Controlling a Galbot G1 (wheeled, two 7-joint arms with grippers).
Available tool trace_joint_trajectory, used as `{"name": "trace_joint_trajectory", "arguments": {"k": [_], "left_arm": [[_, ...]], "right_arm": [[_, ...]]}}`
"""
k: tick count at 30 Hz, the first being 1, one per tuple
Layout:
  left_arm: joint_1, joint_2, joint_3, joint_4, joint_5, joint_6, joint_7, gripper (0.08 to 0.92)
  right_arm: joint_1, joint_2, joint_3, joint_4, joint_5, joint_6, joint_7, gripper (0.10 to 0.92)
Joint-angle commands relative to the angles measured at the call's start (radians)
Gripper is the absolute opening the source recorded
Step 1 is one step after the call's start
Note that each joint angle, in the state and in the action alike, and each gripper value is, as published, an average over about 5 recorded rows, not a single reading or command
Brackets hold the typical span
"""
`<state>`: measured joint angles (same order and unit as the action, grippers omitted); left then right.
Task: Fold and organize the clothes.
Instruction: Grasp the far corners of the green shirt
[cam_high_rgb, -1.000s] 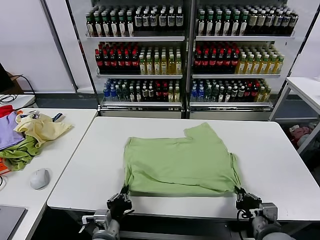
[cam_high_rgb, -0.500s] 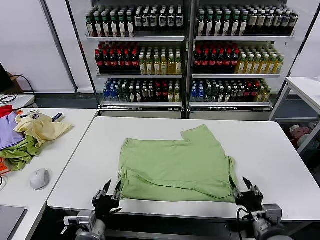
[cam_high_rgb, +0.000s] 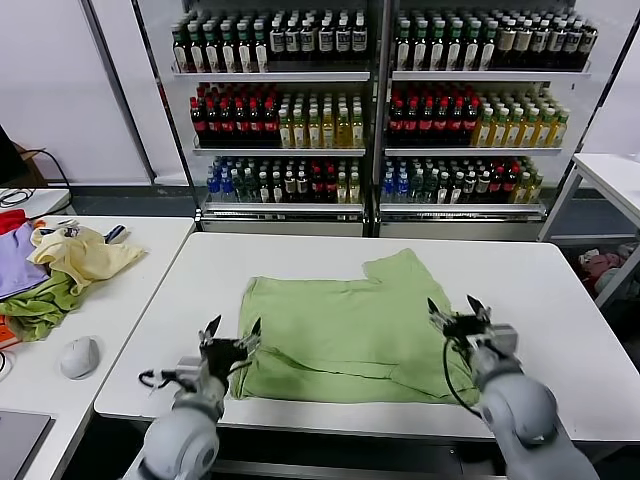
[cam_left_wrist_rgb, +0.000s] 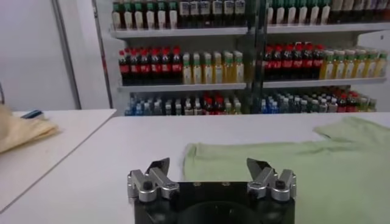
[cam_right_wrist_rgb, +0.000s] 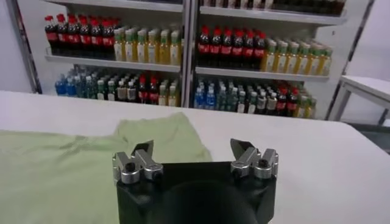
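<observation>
The right gripper grabs the shirt by its protruding sleeve (cam_high_rgb: 412, 268) next, and I then fold the polo shirt (cam_high_rgb: 350, 330) over on the white table.
The light sage-green polo shirt (cam_high_rgb: 350, 330) lies folded into a rough rectangle on the white table (cam_high_rgb: 530, 290), with one sleeve sticking out at the far right corner. It also shows in the left wrist view (cam_left_wrist_rgb: 286, 164) and the right wrist view (cam_right_wrist_rgb: 67, 164). My left gripper (cam_high_rgb: 231, 331) is open and empty, raised over the shirt's near left corner. My right gripper (cam_high_rgb: 451, 309) is open and empty, raised over the shirt's right edge. No collar, buttons or print show.
A side table (cam_high_rgb: 120, 300) at left holds a pale yellow garment (cam_high_rgb: 80, 255), olive and purple cloths (cam_high_rgb: 35, 305) and a mouse (cam_high_rgb: 80, 357). Shelves of bottles (cam_high_rgb: 380, 110) stand behind the table. Another white table (cam_high_rgb: 610, 175) is at far right.
Both grippers let go of the shirt's near edge, opened, and rose forward over the table. The shirt's near edge dropped flat and the shirt shifted slightly left.
</observation>
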<state>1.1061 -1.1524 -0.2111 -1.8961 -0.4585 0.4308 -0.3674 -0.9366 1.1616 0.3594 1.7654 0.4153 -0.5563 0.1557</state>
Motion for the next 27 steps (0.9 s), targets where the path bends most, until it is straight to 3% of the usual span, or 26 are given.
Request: {"name": "trace_joint_trajectory", "arguments": {"k": [1,7,13,27], "left_arm": [[-0.457,-0.042,0.169,0.48,-0.068,0.008,-0.011,0.822],[-0.546,-0.075,0.193,0.637,-0.078,0.019,-0.027,0.823],[-0.571,-0.098,0.194,0.711,-0.083,0.037,-0.043,0.823],[-0.536,-0.108,0.191,0.707,-0.109,0.035,-0.026,0.823]], "right_arm": [[0.436,0.054,-0.171,-0.453,0.014,-0.021,0.007,0.823],[0.52,0.104,-0.189,-0.63,0.018,-0.018,0.006,0.823],[0.562,0.147,-0.192,-0.758,0.009,-0.008,0.002,0.823],[0.591,0.233,-0.174,-0.92,-0.082,0.023,-0.019,0.823]]}}
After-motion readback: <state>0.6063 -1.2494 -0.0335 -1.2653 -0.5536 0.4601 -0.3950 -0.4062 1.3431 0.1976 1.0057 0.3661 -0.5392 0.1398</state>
